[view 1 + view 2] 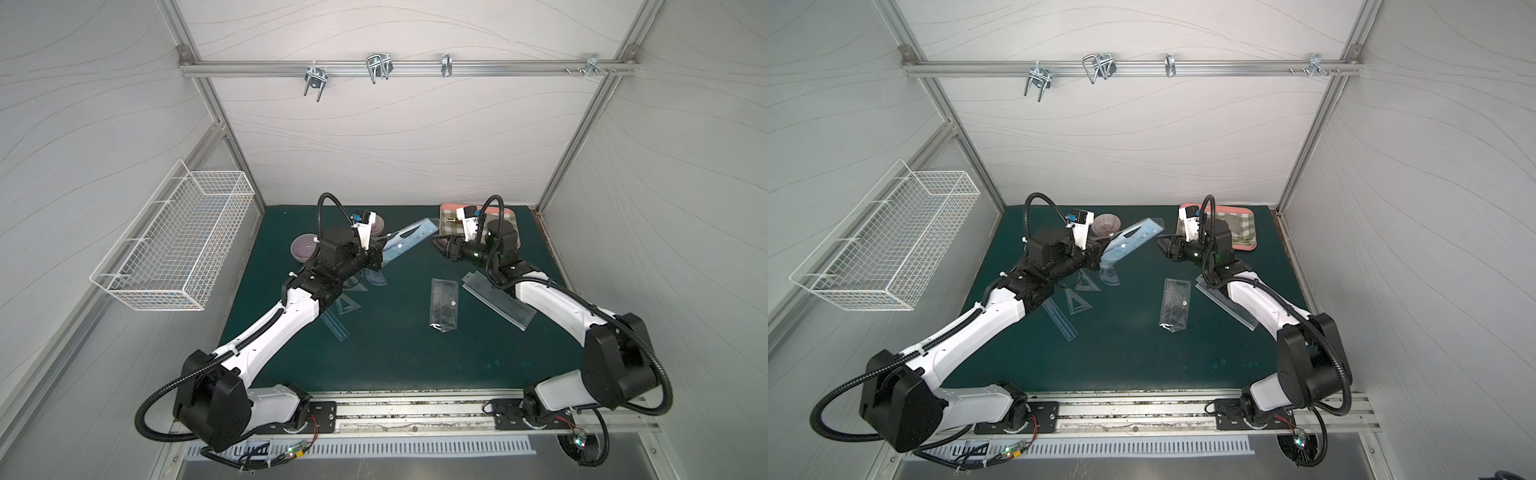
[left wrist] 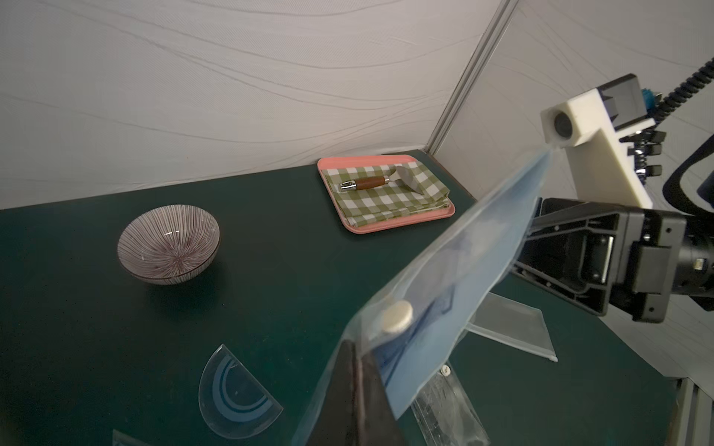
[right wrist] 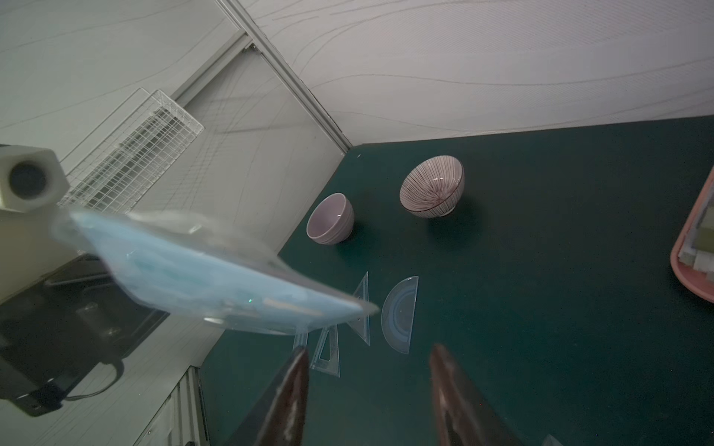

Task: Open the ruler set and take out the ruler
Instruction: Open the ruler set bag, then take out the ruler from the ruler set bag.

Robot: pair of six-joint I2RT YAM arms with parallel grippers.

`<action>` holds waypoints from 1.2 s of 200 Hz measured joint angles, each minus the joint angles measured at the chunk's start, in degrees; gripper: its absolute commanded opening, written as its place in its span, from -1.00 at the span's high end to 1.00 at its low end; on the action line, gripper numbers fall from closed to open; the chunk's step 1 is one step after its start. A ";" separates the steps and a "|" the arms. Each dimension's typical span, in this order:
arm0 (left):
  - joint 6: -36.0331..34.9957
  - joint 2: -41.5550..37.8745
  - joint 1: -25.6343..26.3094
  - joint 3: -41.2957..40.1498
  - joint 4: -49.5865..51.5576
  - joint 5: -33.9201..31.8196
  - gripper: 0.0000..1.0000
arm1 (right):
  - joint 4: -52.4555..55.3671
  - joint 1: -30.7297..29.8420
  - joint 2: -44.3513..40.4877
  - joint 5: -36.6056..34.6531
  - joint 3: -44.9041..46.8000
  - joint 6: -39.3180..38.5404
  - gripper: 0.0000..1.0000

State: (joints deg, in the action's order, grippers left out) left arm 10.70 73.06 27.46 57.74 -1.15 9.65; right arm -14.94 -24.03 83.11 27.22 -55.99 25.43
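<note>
My right gripper will next take the ruler inside the pouch by its edge nearest the snap end, so that it can pull the ruler out.
The ruler set [image 1: 409, 243] [image 1: 1131, 241] is a soft blue plastic pouch with a white snap, hanging tilted above the green table. My left gripper [image 2: 357, 345] is shut on its near end. Dark blue shapes show through the pouch [image 2: 463, 278] [image 3: 201, 278]. My right gripper [image 3: 370, 349] [image 1: 440, 245] is open and empty, just off the pouch's far end. A clear straight ruler [image 1: 334, 326] [image 1: 1059, 318], two triangles [image 1: 347, 305] and a protractor [image 2: 235, 394] [image 3: 402, 312] lie on the table beneath my left arm.
A striped bowl [image 2: 168, 245] [image 3: 432, 186] and a lilac bowl [image 1: 305, 247] [image 3: 330, 218] stand at the back. A pink tray [image 2: 402, 228] holds a checked cloth and a scraper. Two clear pouches [image 1: 444, 305] [image 1: 498, 305] lie mid-right. A wire basket [image 1: 174, 245] hangs on the left wall.
</note>
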 measured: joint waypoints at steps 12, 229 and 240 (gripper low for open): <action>0.04 0.00 0.00 1.11 2.10 -0.17 1.00 | 0.96 -0.04 -0.02 -0.15 -0.24 -0.37 0.02; 9.64 7.48 4.98 4.50 14.05 -16.48 1.00 | 20.96 -13.29 12.98 -6.34 -24.65 6.27 1.00; 10.03 7.48 4.96 4.57 14.01 -16.87 1.00 | 22.14 -13.44 13.00 -6.69 -24.98 6.27 1.00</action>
State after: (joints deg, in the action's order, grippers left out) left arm 20.73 80.53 32.42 62.30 12.86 -7.22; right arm 7.20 -37.47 96.12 20.53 -80.97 31.70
